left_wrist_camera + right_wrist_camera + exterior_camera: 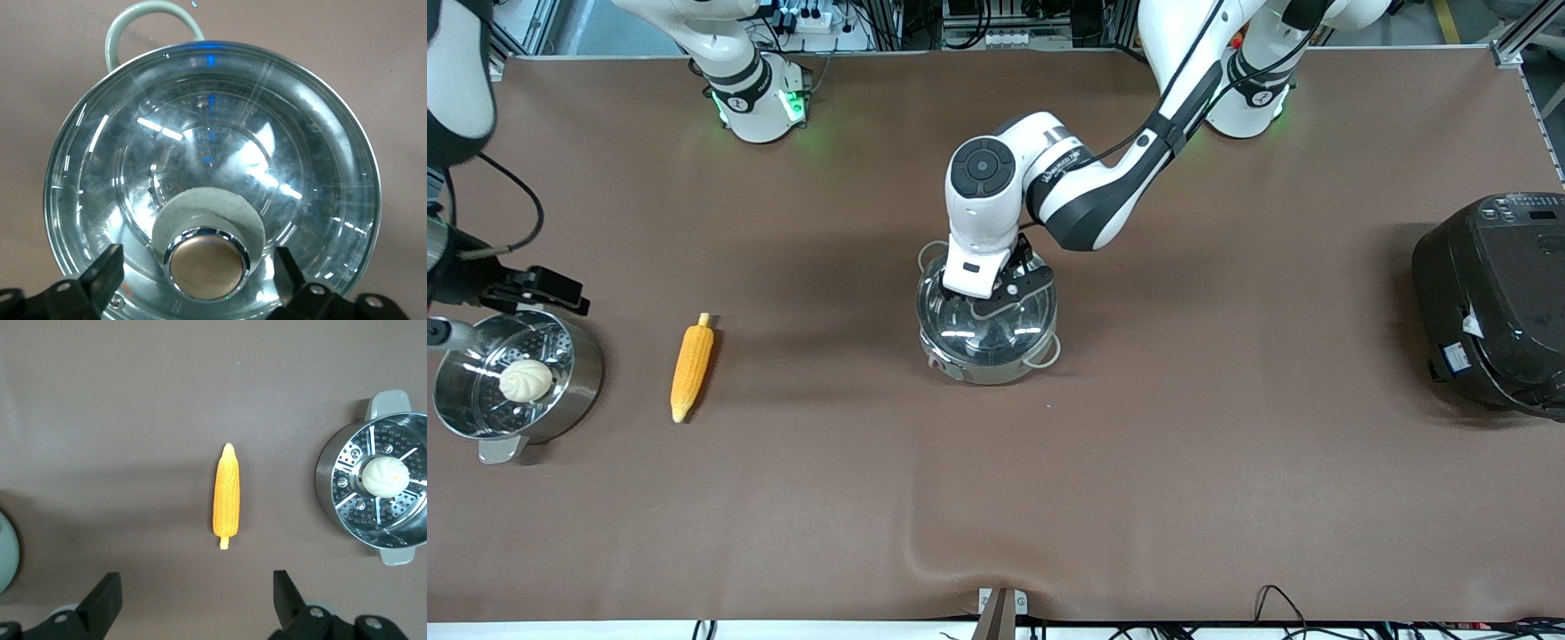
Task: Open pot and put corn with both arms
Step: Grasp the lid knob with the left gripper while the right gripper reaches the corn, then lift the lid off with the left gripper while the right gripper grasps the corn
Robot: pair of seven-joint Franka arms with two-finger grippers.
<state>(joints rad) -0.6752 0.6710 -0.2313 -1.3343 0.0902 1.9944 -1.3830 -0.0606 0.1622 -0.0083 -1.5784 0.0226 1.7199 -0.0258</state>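
The fingers are beside the knob on the glass lid (213,120), so it is now time for my left gripper to close on the round knob (206,265).
The shiny pot (987,360) stands mid-table with its clear glass lid (1009,327) on it. My left gripper (996,298) is low over the lid, open, with a finger on either side of the round knob (205,267) and not touching it. The left wrist view shows the lid (213,133) and one wire-loop handle (153,10). The corn (692,366) lies on the table toward the right arm's end. My right gripper (525,289) is open and empty, up in the air by the steamer pot. The right wrist view shows the corn (226,497) past the open gripper (195,583).
A steel steamer pot (583,356) with a pale bun (525,380) in it stands at the right arm's end, beside the corn; both show in the right wrist view (327,487) (384,475). A big black cooker (1494,302) stands at the left arm's end.
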